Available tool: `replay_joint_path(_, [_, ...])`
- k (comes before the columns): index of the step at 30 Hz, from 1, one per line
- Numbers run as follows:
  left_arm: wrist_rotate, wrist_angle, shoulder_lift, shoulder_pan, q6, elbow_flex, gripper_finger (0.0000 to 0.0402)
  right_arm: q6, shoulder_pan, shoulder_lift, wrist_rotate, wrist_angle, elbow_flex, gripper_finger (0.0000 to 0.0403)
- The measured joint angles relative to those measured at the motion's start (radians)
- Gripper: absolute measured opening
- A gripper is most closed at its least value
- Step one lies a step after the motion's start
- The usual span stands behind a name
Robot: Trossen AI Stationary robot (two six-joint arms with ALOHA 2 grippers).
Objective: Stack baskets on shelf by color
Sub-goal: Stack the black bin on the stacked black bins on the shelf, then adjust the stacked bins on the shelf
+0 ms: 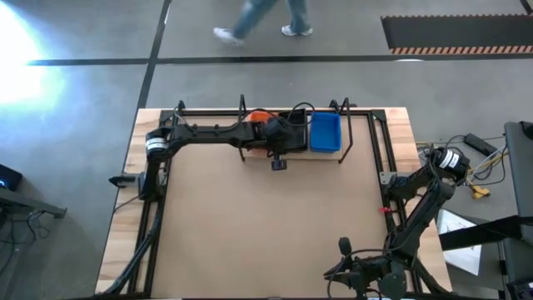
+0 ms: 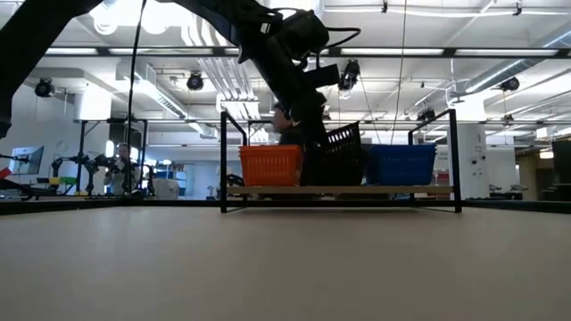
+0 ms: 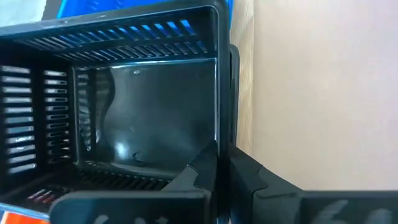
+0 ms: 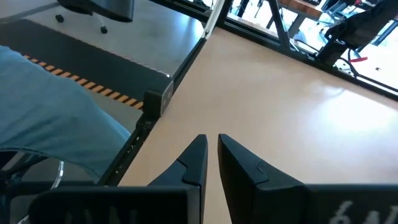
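Observation:
I should open my left gripper now, because the black basket (image 1: 295, 137) sits inside the other black basket on the shelf (image 1: 312, 156), beside the blue basket.
On the shelf (image 2: 375, 189) at the table's far edge an orange basket (image 2: 270, 165) stands at the left and a blue basket (image 2: 401, 163) at the right. Between them a black basket (image 2: 342, 152) is tilted, with my left gripper (image 3: 222, 149) shut on it. The left arm reaches along the far edge from the table's left (image 1: 216, 131). My right gripper (image 4: 212, 138) hovers slightly open and holding nothing over the table's near right corner (image 1: 344, 246). My left gripper pinches the black basket's near side wall (image 3: 217, 124) at its rim, one finger inside the basket and one outside. The fingers come from the table's left, slanting down. The held basket is tilted, its lower part down by the shelf's plank; whether it rests on anything there I cannot tell.
Upright black wire posts (image 2: 453, 160) frame the shelf. A black rail (image 4: 180, 68) runs along the table's right edge. A person walks across the floor beyond the far edge (image 1: 258, 17). The brown tabletop (image 1: 266, 225) stretches in front of the shelf.

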State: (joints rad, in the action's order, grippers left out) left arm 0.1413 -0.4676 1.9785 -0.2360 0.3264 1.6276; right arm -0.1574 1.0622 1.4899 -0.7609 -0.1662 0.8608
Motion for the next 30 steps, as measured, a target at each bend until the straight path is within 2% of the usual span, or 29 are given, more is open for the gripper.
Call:
replay_joint_path(5, [0.0,0.016,0.0,0.0,-0.005,-0.016,0.0016,0.0,0.0,0.0,0.0,0.0,0.0,0.0031])
replay_joint_path(11, [0.0,0.03,0.0,0.0,-0.025,-0.015,0.0075,0.0,0.0,0.001,0.0,0.0,0.0,0.0031])
replay_joint_path(17, [0.022,-0.108,-0.061,0.012,-0.051,0.036,0.0114,0.0,0.0,0.001,0.0,0.001,0.0,0.0031])
replay_joint_path(23, [0.153,-0.275,-0.135,-0.004,-0.193,0.051,0.0096,0.0,0.0,0.001,0.0,0.005,-0.001,0.0031])
replay_joint_path(30, [0.149,-0.316,-0.103,-0.045,-0.25,0.027,0.0035,0.0,0.0,0.001,0.0,0.005,-0.002,0.0031])
